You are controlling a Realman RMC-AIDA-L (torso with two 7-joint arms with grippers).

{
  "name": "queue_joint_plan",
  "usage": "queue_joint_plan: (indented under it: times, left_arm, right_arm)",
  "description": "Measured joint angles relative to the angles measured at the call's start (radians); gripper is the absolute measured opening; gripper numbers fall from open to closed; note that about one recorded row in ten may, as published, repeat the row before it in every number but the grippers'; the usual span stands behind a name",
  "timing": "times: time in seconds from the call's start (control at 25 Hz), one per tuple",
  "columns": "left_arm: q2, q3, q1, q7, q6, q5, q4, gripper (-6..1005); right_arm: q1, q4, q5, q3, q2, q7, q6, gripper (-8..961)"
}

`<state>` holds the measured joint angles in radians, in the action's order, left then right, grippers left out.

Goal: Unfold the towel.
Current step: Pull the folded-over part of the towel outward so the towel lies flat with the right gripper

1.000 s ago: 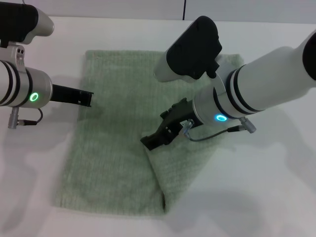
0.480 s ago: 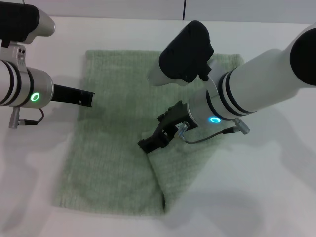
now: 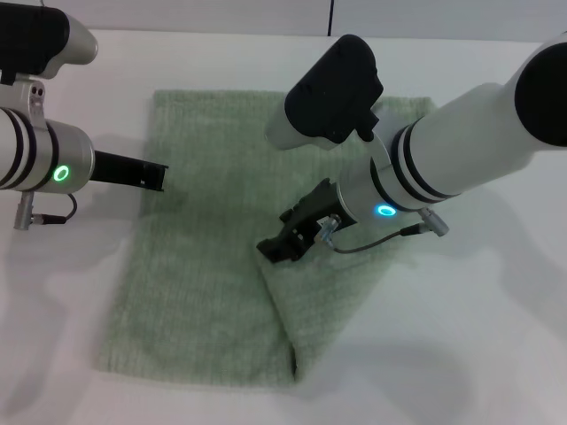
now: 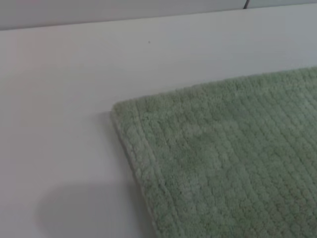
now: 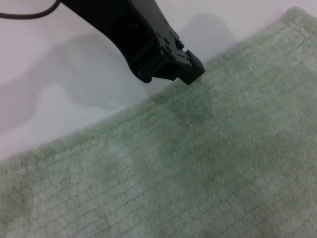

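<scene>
My right fingers reach down over the flap's top corner [image 3: 267,268], where the slanted edge [image 3: 278,306] starts, so now it is time to close and catch the towel's flap.
The pale green towel [image 3: 204,266] lies flat on the white table [image 3: 496,336]. Its right part is folded over, forming a flap [image 3: 328,301] with a slanted edge running to the front hem. My right gripper [image 3: 273,249] is low over the towel at the top corner of that flap. My left gripper [image 3: 152,175] hovers shut and empty over the towel's left edge; it also shows in the right wrist view [image 5: 168,59]. The left wrist view shows a hemmed towel corner [image 4: 148,129] on the table.
Bare white table [image 3: 53,336] surrounds the towel on all sides. A wall with a dark vertical seam [image 3: 331,16] runs along the table's far edge. A cable [image 3: 372,243] loops under my right wrist.
My right gripper dipped slightly left and down at the flap's corner, then came back a little right and up. The towel and left arm have not visibly moved.
</scene>
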<state>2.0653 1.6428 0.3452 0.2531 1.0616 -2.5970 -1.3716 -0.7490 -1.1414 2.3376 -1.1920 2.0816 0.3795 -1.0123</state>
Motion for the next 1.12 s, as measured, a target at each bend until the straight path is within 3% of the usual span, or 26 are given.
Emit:
queue_joint_plan:
  times: [0.04,0.36,0.56,1.12]
  left_arm:
    - [0.000,0.000,-0.001,0.000,0.000,0.000,-0.002,-2]
    - [-0.002,0.001,-0.001,0.000,0.000,0.000,-0.006,-2]
    - [-0.002,0.001,0.001,0.002,0.000,0.000,-0.007,-2]
    - [-0.002,0.000,0.001,0.005,0.016,0.000,-0.013,-3]
  right_arm:
    - [-0.002,0.002,0.000,-0.001,0.000,0.001,-0.001,769]
    - [-0.015,0.020,-0.001,0.004,-0.002,0.012,-0.008,300]
    - [-0.016,0.007,-0.001,0.005,-0.002,0.013,-0.019,85]
    - [-0.002,-0.055,0.010,-0.016,-0.002,0.011,-0.112,-2]
